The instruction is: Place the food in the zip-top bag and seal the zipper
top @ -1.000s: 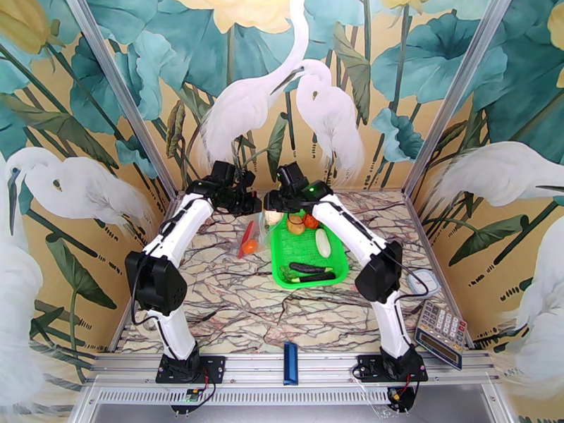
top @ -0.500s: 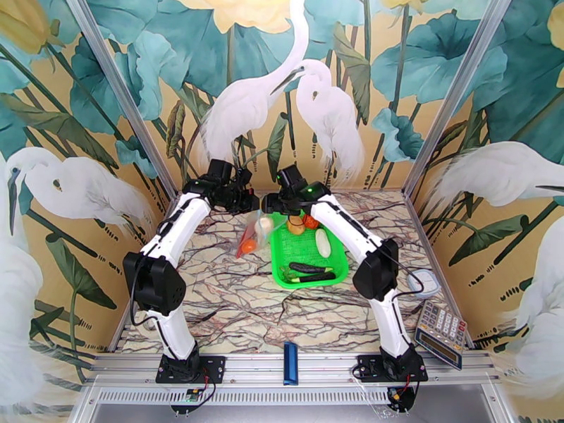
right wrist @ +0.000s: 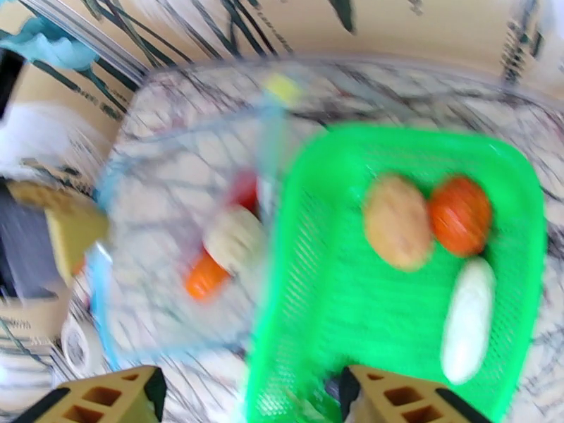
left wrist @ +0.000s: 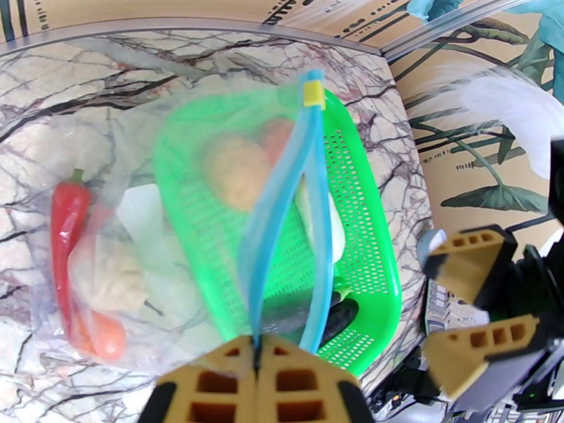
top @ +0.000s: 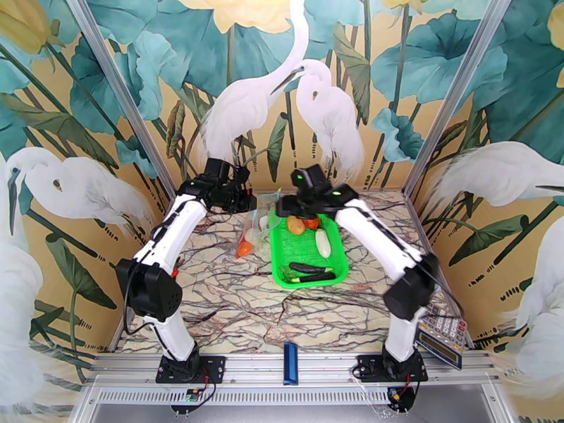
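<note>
My right gripper grabs the white radish across its narrow sides near the tomato-facing end next, to lower it lengthwise into the zip-top bag.
My left gripper is shut on the light-blue zipper and holds the zip-top bag up with its mouth open beside the green basket. Inside the bag lie a red chili, a pale garlic and an orange piece of food. My right gripper hovers open and holds nothing above the basket's far left corner. In the basket sit a tan potato, a tomato, a white radish and dark eggplant pieces.
A dark-blue bar lies at the table's near edge between the arm bases. A calculator and a small white object sit at the near right. Painted walls stand close behind both grippers.
The garlic has dropped from my right gripper into the bag. That gripper opened and drew back to the right over the basket. My left gripper shifted slightly left with the bag.
</note>
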